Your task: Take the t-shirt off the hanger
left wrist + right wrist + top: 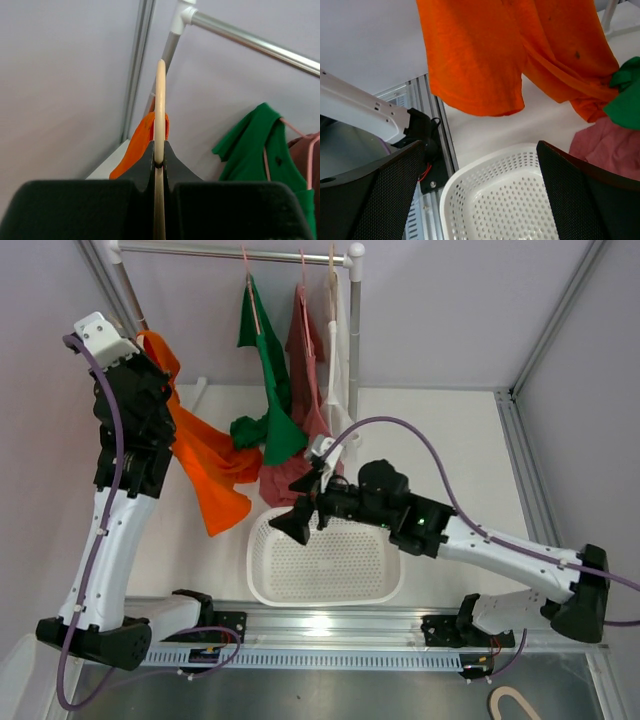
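The orange t-shirt (pixel 205 465) has to be pulled off the hanger, so I should next grab it by its drooping lower edge (pixel 223 517) with my right gripper.
The orange t-shirt (pixel 205 465) hangs at the left, off the rack, its hem drooping toward the table. It is draped on a cream hanger (pixel 160 100), and my left gripper (pixel 160 160) is shut on that hanger's thin edge, held high (pixel 140 365). In the left wrist view a fold of the orange t-shirt (pixel 142 142) shows just beyond the fingers. My right gripper (pixel 297 518) is open and empty, low over the basket's left rim. In the right wrist view the orange t-shirt (pixel 485 55) hangs ahead of and above the right gripper (pixel 480 165), apart from it.
A white perforated basket (pixel 380 585) sits on the table at the front centre. Green (pixel 275 390), dusky red (pixel 305 350) and white (pixel 340 340) shirts hang from the rack rail (pixel 230 250), their hems piled on the table. The rail's posts stand at both ends.
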Controlling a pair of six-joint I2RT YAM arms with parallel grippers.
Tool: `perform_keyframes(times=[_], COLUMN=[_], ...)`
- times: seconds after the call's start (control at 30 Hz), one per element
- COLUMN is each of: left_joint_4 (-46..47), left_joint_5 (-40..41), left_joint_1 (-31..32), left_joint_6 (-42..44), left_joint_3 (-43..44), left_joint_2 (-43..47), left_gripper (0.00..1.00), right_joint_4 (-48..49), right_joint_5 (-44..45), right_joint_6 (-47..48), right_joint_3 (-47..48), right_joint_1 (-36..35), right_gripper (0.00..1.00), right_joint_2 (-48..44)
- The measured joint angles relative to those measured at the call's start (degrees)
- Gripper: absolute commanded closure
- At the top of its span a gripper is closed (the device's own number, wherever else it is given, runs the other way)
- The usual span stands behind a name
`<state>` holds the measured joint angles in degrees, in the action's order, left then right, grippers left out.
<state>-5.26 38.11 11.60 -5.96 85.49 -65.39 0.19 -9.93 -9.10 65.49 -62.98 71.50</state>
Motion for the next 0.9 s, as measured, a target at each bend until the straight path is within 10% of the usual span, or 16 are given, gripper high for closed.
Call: perform_keyframes(times=[0.37,0.9], left_joint_4=[-19.52,-18.10], left_joint_5=[4.35,8.90], left_joint_1=[0.46,1.07], left_joint_6=[-5.11,-4.98], left_joint_3=[5.29,0.11], left_joint_2=[-0.04,0.09], left_gripper=[0.99,0.99], right_joint_4=[11.28,12.02], right_joint_5=[6.73,8.09], right_joint_6=[5.07,6.69], right_joint_3=[6.91,18.14], right_joint_1=[-4.87,-11.41], right_gripper=[0.01,0.01], right_joint_2=[14.73,19.78])
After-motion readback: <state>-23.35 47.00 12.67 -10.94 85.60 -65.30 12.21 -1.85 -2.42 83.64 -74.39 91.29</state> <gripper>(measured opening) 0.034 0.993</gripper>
